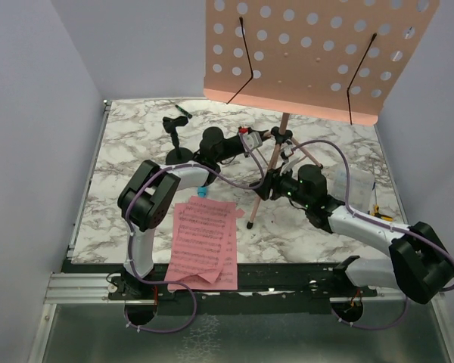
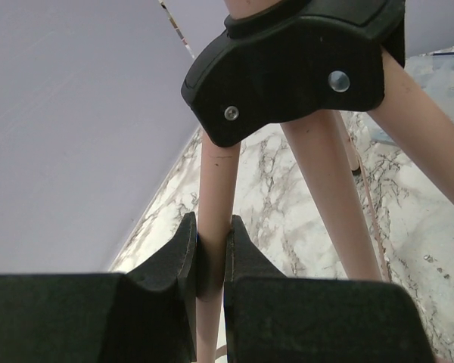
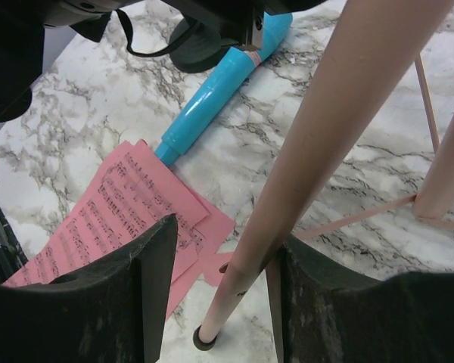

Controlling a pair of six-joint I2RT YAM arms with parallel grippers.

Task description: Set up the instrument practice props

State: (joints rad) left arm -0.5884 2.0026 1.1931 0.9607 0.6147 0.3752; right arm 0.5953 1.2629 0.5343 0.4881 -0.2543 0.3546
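My left gripper is ready to open now, because the music stand's legs are spread and its front foot is on the tabletop, so the stand would stay standing.
The salmon-pink music stand stands at the back of the marble table on thin tripod legs. My left gripper is shut on one leg just below the black hub. My right gripper is open around the front leg; that leg rests against the right finger, and the left finger stands apart from it. The leg's rubber foot is on the table. Pink sheet-music pages lie overlapped at the near edge. The light-blue tube lies behind them, mostly hidden under the left arm in the top view.
A small black stand and a green pen sit at the back left. A clear plastic box is at the right edge, with small yellow items beside it. Grey walls close in on three sides.
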